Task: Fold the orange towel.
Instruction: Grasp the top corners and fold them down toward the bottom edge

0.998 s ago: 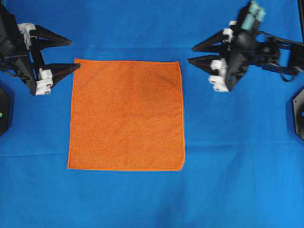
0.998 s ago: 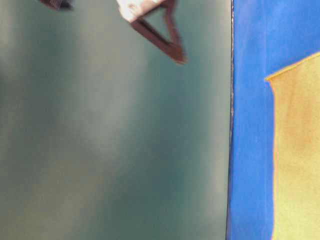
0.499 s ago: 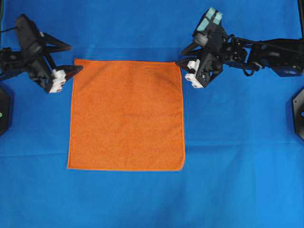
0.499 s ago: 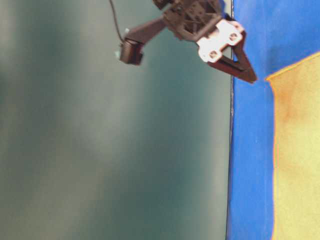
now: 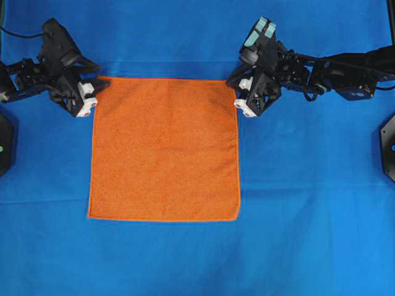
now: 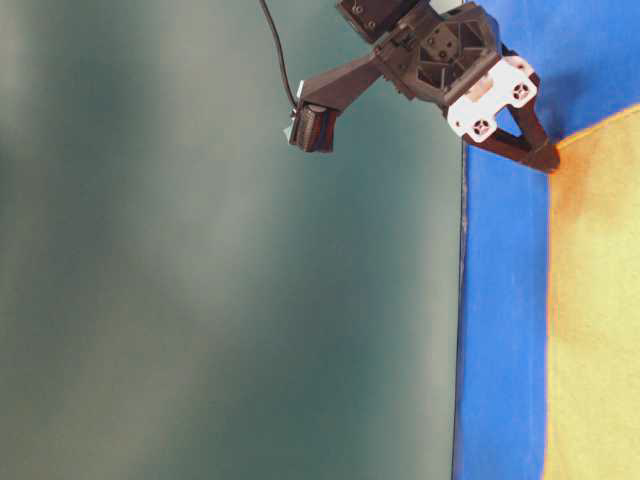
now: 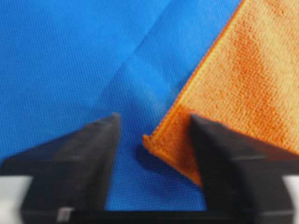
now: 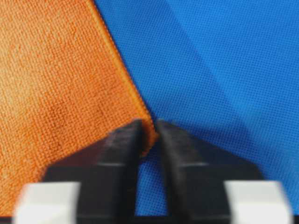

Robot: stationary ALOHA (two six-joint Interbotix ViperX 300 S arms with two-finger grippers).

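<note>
My left gripper grips the towel [image 5: 163, 148] by its slightly raised corner [image 5: 102, 81] next, because the rest of the towel lies flat against the blue table cloth.
The orange towel [image 5: 163, 148] lies flat and square on the blue table cloth [image 5: 296, 185]. My left gripper [image 5: 99, 83] is at its far left corner. In the left wrist view the left gripper [image 7: 154, 119] is open, with the slightly raised corner of the towel [image 7: 243, 74] between the jaws and one finger [image 7: 224, 154] resting on the cloth. My right gripper [image 5: 233, 83] is at the far right corner. In the right wrist view the right gripper [image 8: 148, 123] is shut on the corner tip of the towel [image 8: 56, 84]. The table-level view shows the right gripper [image 6: 548, 158] touching the corner of the towel [image 6: 600, 300].
Black arm bases stand at the left edge [image 5: 3, 145] and the right edge [image 5: 389, 145] of the overhead view. The right arm [image 5: 333, 68] stretches in from the right. A grey-green wall [image 6: 200, 300] fills most of the table-level view.
Both grippers have come in and down to the towel's two far corners. The right jaws have come round the corner. The left jaws have come round the other corner.
</note>
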